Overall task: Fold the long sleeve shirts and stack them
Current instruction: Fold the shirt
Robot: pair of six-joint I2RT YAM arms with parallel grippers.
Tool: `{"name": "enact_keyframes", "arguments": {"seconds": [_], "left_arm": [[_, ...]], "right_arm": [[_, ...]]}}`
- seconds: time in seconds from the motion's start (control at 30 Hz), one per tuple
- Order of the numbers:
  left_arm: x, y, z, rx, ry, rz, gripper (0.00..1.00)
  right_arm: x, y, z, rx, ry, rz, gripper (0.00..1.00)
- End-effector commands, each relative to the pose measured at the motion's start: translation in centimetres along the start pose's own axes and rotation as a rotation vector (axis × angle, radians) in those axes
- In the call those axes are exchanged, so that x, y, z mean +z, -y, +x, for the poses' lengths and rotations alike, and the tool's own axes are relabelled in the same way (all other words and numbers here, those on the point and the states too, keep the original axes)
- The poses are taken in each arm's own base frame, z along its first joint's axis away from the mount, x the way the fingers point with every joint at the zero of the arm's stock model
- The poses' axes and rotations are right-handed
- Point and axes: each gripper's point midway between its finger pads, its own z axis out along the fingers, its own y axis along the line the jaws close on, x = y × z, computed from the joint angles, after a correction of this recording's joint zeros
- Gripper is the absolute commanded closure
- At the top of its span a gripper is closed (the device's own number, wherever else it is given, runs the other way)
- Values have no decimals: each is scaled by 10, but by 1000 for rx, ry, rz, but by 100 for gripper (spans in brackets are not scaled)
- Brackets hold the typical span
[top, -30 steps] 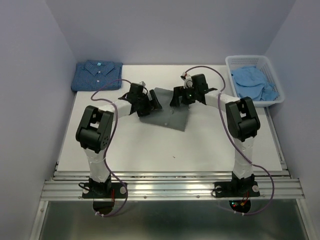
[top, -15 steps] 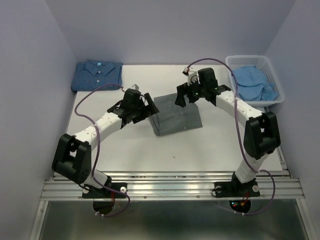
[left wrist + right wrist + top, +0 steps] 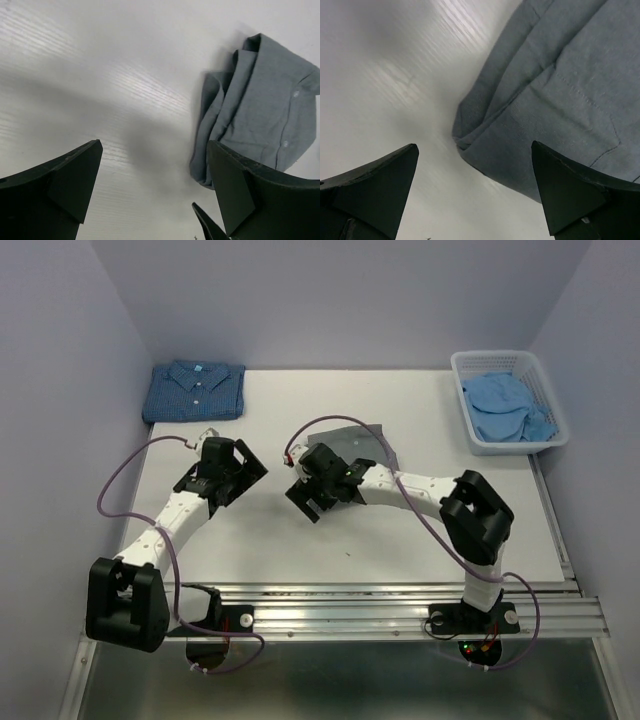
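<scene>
I should next grab the folded grey shirt by its nearest layered edge with my left gripper. Then I can turn it over for stacking.
The grey shirt (image 3: 350, 438) lies folded in a small bundle at the table's middle, with my right arm crossing its near edge. My left gripper (image 3: 246, 469) is open and empty, to the left of it. The left wrist view shows the shirt (image 3: 260, 105) ahead on the right, past the open gripper (image 3: 155, 170). My right gripper (image 3: 306, 496) is open and empty, just near-left of the shirt's corner. The right wrist view shows that corner (image 3: 560, 90) just ahead of the open gripper (image 3: 475, 170). The dark blue dotted shirt (image 3: 195, 390) lies folded at the far left. The pale blue shirt (image 3: 505, 405) lies crumpled in the basket.
A white lattice basket (image 3: 460, 368) stands at the far right corner of the white table (image 3: 300, 540). Purple walls close in the back and both sides. A metal rail runs along the near edge.
Both grippers have let go of the grey shirt and drawn back toward the near left. The shirt now lies turned, folded to about the same size as before.
</scene>
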Motion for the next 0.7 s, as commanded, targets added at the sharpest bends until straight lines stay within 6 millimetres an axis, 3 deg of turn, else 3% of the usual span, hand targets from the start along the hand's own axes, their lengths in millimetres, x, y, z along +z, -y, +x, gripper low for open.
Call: {"name": "enact_keyframes", "arguments": {"seconds": [0.0, 0.13, 0.2, 0.33, 0.4, 0.47, 0.6, 0.67], "left_arm": [[2, -4, 9, -34, -30, 48, 1], [10, -2, 21, -62, -71, 100, 1], [11, 7, 27, -76, -93, 162, 1], [15, 24, 36, -93, -133, 282, 1], [20, 26, 49, -112, -178, 310, 1], [18, 44, 56, -103, -198, 399, 1], [25, 62, 81, -105, -270, 431, 1], [24, 78, 84, -115, -277, 471, 1]], "right_arm": [[8, 15, 17, -47, -76, 107, 0], [29, 20, 34, -72, -90, 139, 1], [38, 22, 45, -81, -121, 154, 17], [37, 22, 44, -66, -102, 158, 73], [29, 20, 28, -56, -47, 144, 79], [18, 19, 11, -47, 13, 131, 82], [0, 13, -10, -41, 94, 89, 91], [-6, 10, -12, -45, 113, 65, 93]]}}
